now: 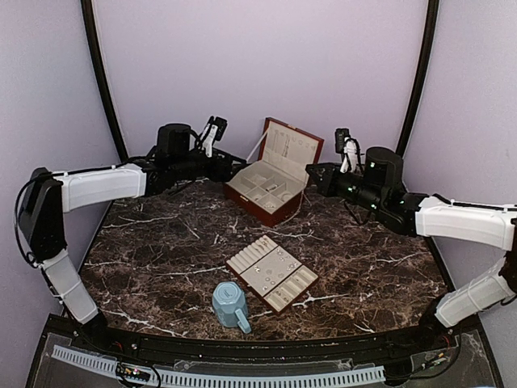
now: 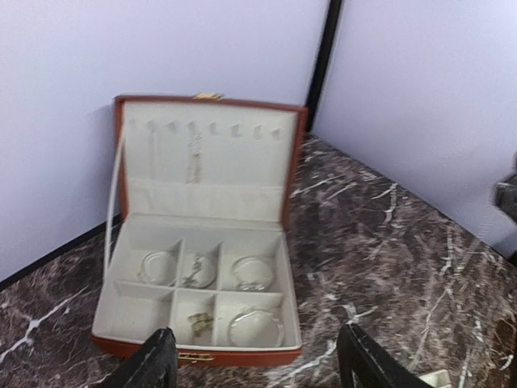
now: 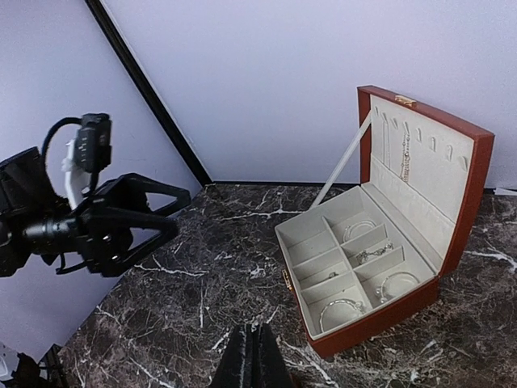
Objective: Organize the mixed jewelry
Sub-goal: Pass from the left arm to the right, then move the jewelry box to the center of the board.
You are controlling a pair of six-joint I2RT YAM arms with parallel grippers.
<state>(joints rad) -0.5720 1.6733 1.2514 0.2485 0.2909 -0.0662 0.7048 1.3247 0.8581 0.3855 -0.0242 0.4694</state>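
Note:
The jewelry box stands crooked on the table and needs to be turned straighter, so my left gripper will next grab it by its side beside the box's empty section.
The open brown jewelry box stands at the back of the marble table, also visible in the overhead view. Its cream compartments hold silvery jewelry: a thin hoop front right, a second hoop behind it, a chain piece, a third hoop and a small bit. A chain hangs in the lid. My left gripper hovers just in front of the box, open and holding nothing. My right gripper is shut and empty, above the table beside the box.
A flat cream-lined brown tray lies mid-table, with a light-blue faceted mug upside down just in front of it. The box lid stands upright at the back. The two arms flank the box, and walls close in the table.

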